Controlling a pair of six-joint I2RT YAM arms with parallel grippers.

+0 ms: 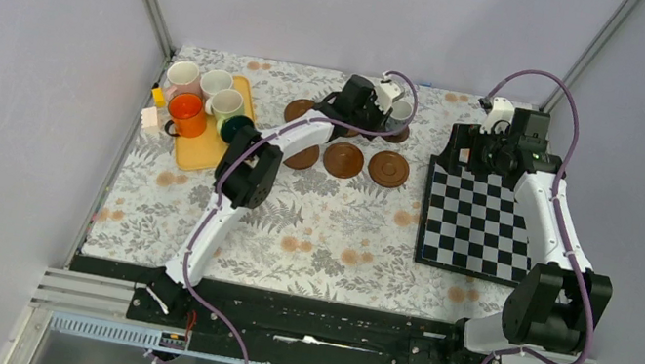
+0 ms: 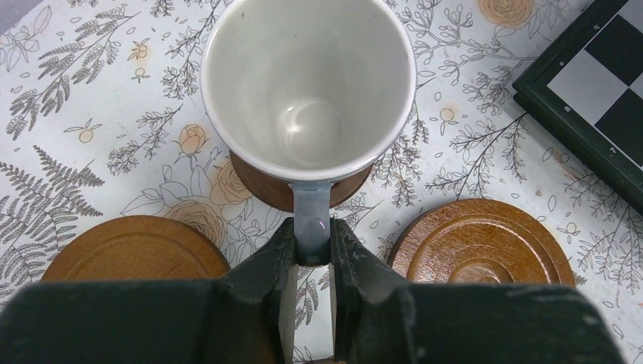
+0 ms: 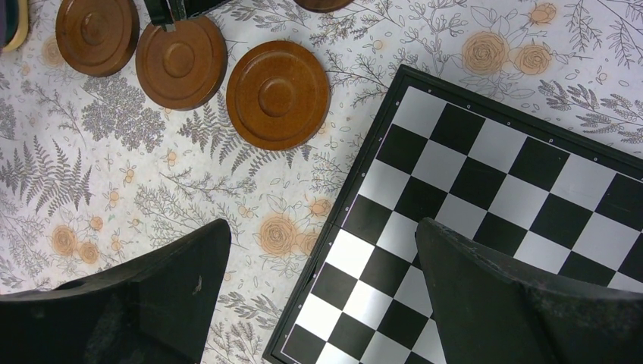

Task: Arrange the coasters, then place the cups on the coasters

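Observation:
The grey cup stands upright over the brown coaster and would stand on it if released, so my left gripper lets go of it next.
My left gripper (image 2: pixel 311 244) is shut on the grey handle of a grey cup (image 2: pixel 307 83) with a white inside. The cup stands upright over a brown coaster (image 2: pixel 261 186); I cannot tell whether it rests on it. Two bare coasters lie nearer, one on the left (image 2: pixel 136 249) and one on the right (image 2: pixel 481 243). In the top view this gripper (image 1: pixel 383 113) is at the back middle, with three coasters in a row in front of it (image 1: pixel 343 160). The pink (image 1: pixel 183 75), white (image 1: pixel 216 82), pale green (image 1: pixel 226 104), orange (image 1: pixel 187 113) and dark cups (image 1: pixel 234 128) stand on the yellow tray (image 1: pixel 199 156). My right gripper (image 3: pixel 322 231) hangs open and empty.
A black and white chessboard (image 1: pixel 475 222) lies at the right, under my right gripper (image 1: pixel 489 158). Its edge (image 3: pixel 356 189) runs between the open fingers. A small white block and a yellow one (image 1: pixel 153 109) sit left of the tray. Walls close in the table.

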